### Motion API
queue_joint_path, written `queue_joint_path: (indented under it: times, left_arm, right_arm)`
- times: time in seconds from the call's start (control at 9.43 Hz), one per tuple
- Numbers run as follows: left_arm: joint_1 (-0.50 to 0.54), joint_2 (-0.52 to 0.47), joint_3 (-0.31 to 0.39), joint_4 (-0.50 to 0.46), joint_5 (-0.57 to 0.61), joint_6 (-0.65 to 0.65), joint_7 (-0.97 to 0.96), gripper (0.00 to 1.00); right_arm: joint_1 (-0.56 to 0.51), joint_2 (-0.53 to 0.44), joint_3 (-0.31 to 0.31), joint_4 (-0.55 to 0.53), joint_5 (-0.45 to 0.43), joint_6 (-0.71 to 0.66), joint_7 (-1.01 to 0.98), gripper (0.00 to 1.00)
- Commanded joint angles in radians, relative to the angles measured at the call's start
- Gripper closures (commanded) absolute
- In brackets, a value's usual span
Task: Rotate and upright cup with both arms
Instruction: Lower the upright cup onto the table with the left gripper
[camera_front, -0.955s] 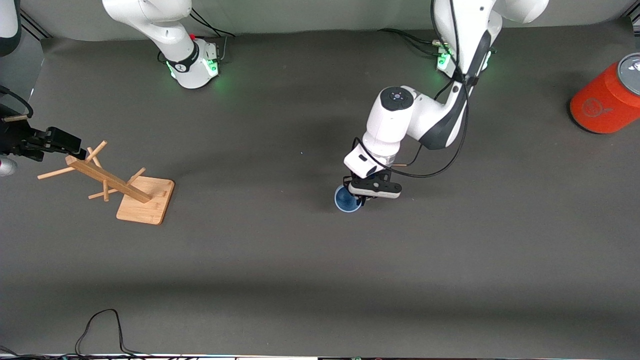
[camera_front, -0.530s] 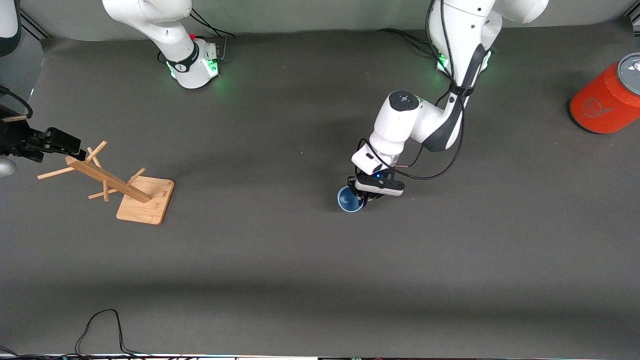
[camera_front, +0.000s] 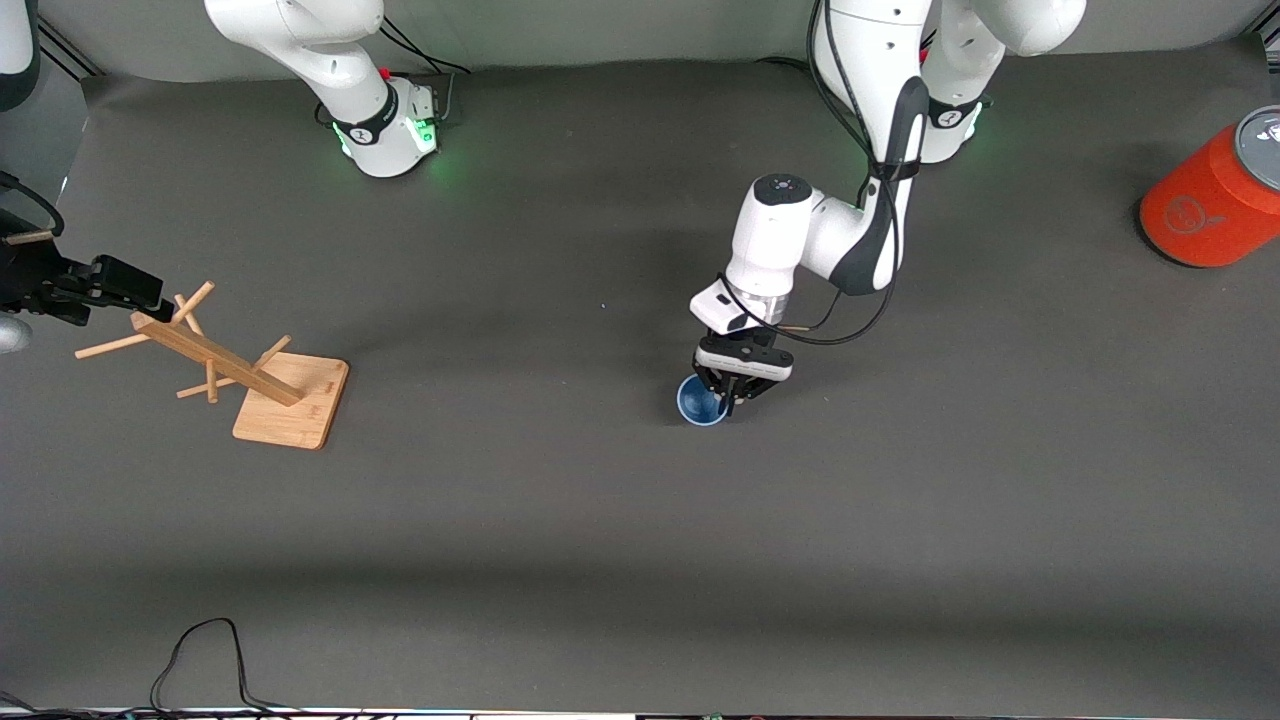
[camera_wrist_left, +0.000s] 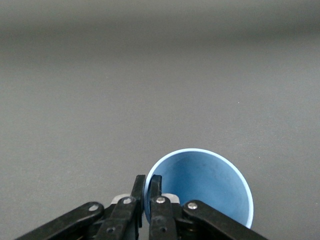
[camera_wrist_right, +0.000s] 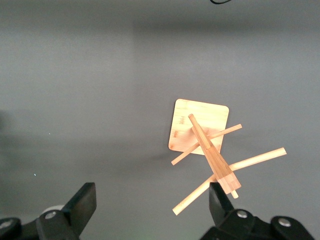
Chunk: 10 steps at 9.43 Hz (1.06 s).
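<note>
The blue cup is still above its faint shadow on the tabletop, so my left gripper needs to lower the cup before it lets go of it.
The pale-blue cup (camera_front: 699, 402) is near the middle of the table with its open mouth turned upward. My left gripper (camera_front: 728, 398) is shut on the cup's rim, one finger inside the wall and one outside; in the left wrist view the left gripper (camera_wrist_left: 146, 183) pinches the cup (camera_wrist_left: 205, 182) at its edge. I cannot tell whether the cup's base touches the table. My right gripper (camera_front: 128, 285) waits open at the right arm's end of the table, over a wooden rack's top. Nothing sits between the right gripper's (camera_wrist_right: 151, 200) fingers.
A wooden peg rack (camera_front: 250, 372) leans on its square base (camera_front: 300, 412) at the right arm's end, also seen as the rack (camera_wrist_right: 206, 145) in the right wrist view. An orange-red can (camera_front: 1210, 200) lies at the left arm's end. A black cable (camera_front: 200, 640) loops near the front edge.
The left arm's wrist has turned and its hand has swung round over the cup, which stays gripped and was lowered toward the table. The right arm has not moved.
</note>
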Motion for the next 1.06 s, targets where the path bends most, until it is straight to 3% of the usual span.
queue_joint_path:
  times: [0.0, 0.53, 0.64, 0.74, 0.95]
  left_arm:
    - [-0.022, 0.031, 0.022, 0.001, -0.003, 0.008, -0.064, 1.00]
    - [-0.074, -0.018, 0.019, -0.005, -0.003, -0.074, -0.112, 1.00]
    - [-0.082, -0.028, 0.019, -0.005, -0.003, -0.090, -0.112, 0.91]
    - [-0.083, -0.029, 0.019, -0.005, -0.003, -0.090, -0.112, 0.66]
    - [-0.094, -0.027, 0.019, -0.007, -0.001, -0.092, -0.112, 0.46]
  right_arm:
    - [0.008, -0.015, -0.013, -0.018, 0.022, 0.011, -0.010, 0.00]
    - [0.008, -0.015, -0.014, -0.019, 0.018, 0.010, -0.013, 0.00]
    - [0.008, -0.015, -0.013, -0.019, 0.018, 0.008, -0.013, 0.00]
    - [0.008, -0.015, -0.013, -0.018, 0.018, 0.008, -0.013, 0.00]
    - [0.008, -0.015, -0.014, -0.019, 0.018, 0.008, -0.013, 0.00]
